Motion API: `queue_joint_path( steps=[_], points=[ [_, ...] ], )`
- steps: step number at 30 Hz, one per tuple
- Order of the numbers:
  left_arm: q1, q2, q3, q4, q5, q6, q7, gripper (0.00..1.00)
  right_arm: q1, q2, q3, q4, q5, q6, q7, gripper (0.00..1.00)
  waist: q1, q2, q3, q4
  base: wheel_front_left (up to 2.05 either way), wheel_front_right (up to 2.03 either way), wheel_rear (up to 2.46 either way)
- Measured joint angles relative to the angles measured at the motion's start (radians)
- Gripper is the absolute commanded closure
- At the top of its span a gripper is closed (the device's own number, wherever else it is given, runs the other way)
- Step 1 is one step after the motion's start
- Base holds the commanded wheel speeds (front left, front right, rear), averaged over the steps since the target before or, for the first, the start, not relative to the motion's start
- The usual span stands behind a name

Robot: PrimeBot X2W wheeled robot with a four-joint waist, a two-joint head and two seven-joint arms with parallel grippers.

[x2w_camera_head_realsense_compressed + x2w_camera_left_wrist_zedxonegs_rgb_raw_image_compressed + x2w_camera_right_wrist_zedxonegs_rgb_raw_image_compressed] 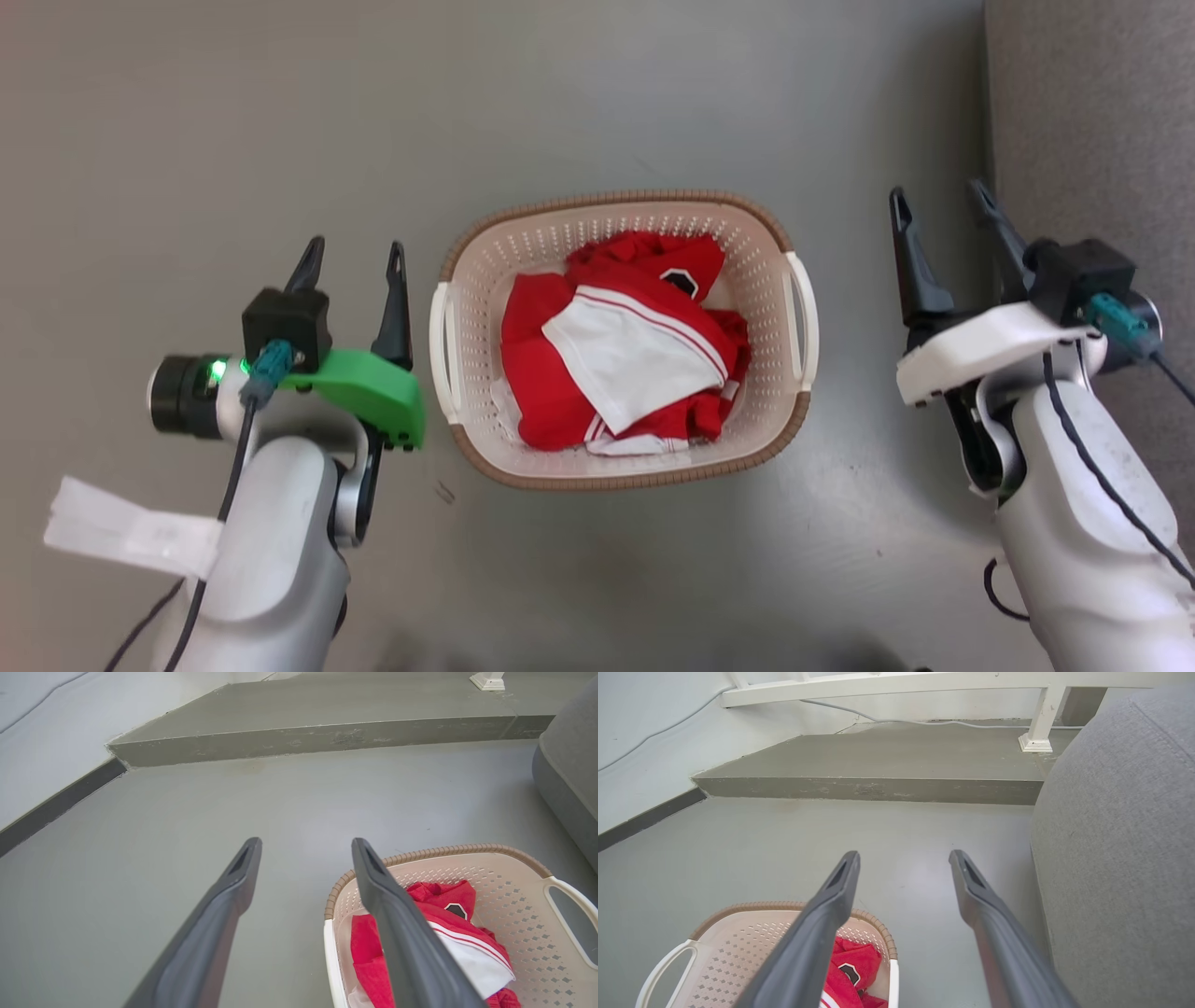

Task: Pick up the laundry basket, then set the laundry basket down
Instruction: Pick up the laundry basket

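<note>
The laundry basket's perforated body [762, 293] is far wider than the left gripper's open fingers, so the left gripper will next grab the laundry basket by its narrow white side handle [439, 352].
The laundry basket [485, 252] stands on the grey floor in the middle of the head view, cream and perforated with a brown rim and white side handles, and red and white clothes lie in it. My left gripper [355, 254] hangs open just left of its left handle, apart from it. My right gripper [938, 205] is open too, a short way right of the right handle. In the left wrist view the laundry basket [523, 896] sits at the lower right beside my left gripper [306, 844]. In the right wrist view the laundry basket [733, 938] lies lower left of my right gripper [903, 857].
A grey upholstered seat [1092, 112] stands at the right, close to my right arm. Ahead, a low step [878, 788] rises to a raised floor with a white frame leg [1038, 737] and a cable. A wall with a dark skirting [56, 805] runs on the left.
</note>
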Motion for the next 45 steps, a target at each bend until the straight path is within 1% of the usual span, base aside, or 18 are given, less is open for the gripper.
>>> queue_joint_path(
  steps=[7,10,16,23,33,42,45],
  points=[
    [-0.108,-0.017,-0.008,0.066,0.003,-0.028,0.003,0.0,-0.09,0.003,0.006,0.057,-0.009,0.008,0.0,0.0,0.0001,0.0,0.094,-0.002,0.0,0.0,0.0],
    [-0.158,-0.017,-0.017,0.125,0.003,-0.046,0.003,0.0,-0.128,0.004,0.012,0.1,-0.011,0.014,-0.002,0.0,0.0,0.0,0.142,-0.003,0.0,0.0,0.0],
    [-0.191,-0.018,-0.026,0.219,0.004,-0.066,0.003,0.0,-0.161,0.027,0.042,0.165,-0.018,0.024,-0.003,0.0,0.0,0.0,0.201,-0.007,0.0,0.0,0.0],
    [-0.219,-0.02,-0.04,0.302,0.004,-0.084,0.002,0.0,-0.183,0.032,0.061,0.229,-0.022,0.032,-0.003,0.0,0.0,0.0,0.256,-0.014,0.0,0.0,0.0],
    [-0.277,-0.022,-0.046,0.408,0.004,-0.11,-0.007,0.0,-0.228,0.05,0.087,0.285,-0.025,0.041,-0.003,0.0,-0.0001,0.0,0.322,-0.029,0.0,0.0,0.0],
    [-0.343,-0.026,-0.045,0.492,0.002,-0.121,-0.01,0.0,-0.265,0.056,0.113,0.348,-0.025,0.049,-0.003,0.0,0.0,0.0,0.369,-0.04,0.0,0.0,0.0],
    [-0.363,-0.028,-0.043,0.521,-0.011,-0.137,-0.002,0.0,-0.279,0.058,0.131,0.373,-0.025,0.049,-0.003,0.0,-0.0001,0.0,0.382,-0.044,0.0,0.0,0.0]
  ],
)
